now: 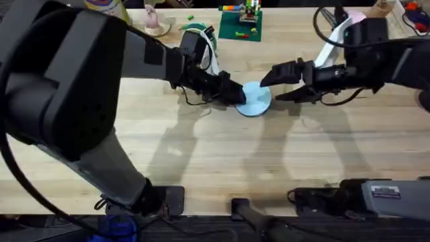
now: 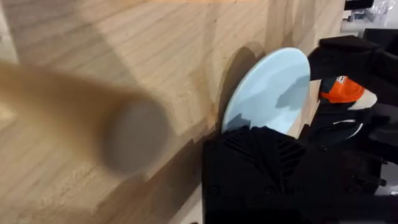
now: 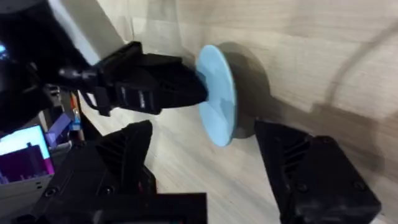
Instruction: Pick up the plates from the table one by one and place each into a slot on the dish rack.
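Note:
I should next take hold of the plate with my right gripper by its free rim, and then I can stand the pale blue plate in a dish rack slot.
A pale blue plate is tilted up on its edge at the middle of the table. My left gripper is shut on its left rim; the right wrist view shows this grip on the plate. My right gripper stands open just right of the plate, one finger on each side, apart from it. A teal plate and a cream plate stand upright behind my left wrist. The dish rack is mostly hidden by the arm; a blurred wooden peg shows close up.
At the back stand a green toy-brick baseplate and a pink round dish. A black cable runs along my right arm. Bare tabletop lies between the plate and the front edge.

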Action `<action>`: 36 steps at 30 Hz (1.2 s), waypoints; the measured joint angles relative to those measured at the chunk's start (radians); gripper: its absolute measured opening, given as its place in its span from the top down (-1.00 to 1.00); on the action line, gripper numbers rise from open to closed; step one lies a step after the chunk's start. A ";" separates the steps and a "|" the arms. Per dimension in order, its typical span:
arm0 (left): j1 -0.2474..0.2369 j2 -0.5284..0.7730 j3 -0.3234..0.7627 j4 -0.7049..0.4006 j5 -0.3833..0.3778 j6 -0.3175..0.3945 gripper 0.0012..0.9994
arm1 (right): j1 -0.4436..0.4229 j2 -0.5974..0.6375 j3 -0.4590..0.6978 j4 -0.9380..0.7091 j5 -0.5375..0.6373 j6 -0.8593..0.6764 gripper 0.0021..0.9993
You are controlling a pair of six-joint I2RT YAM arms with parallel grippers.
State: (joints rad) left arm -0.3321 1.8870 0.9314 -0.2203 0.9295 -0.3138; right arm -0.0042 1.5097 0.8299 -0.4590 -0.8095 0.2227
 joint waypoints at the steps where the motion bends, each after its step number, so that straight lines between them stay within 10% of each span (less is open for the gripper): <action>1: 0.000 0.000 0.000 0.000 0.000 0.000 0.92 | 0.002 0.015 0.000 0.002 0.000 -0.003 -0.96; 18: 0.000 0.000 0.000 0.000 0.001 0.000 0.92 | 0.120 0.122 0.000 0.099 -0.007 -0.006 -0.77; 29: 0.010 0.000 0.000 -0.005 0.020 0.001 0.92 | 0.109 0.122 -0.002 0.122 0.028 -0.005 0.88; 36: 0.010 0.000 0.000 -0.005 0.020 0.001 0.92 | 0.108 0.122 -0.002 0.122 0.032 -0.006 0.94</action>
State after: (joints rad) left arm -0.3218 1.8870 0.9314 -0.2249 0.9493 -0.3130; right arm 0.1043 1.6321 0.8280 -0.3367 -0.7780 0.2169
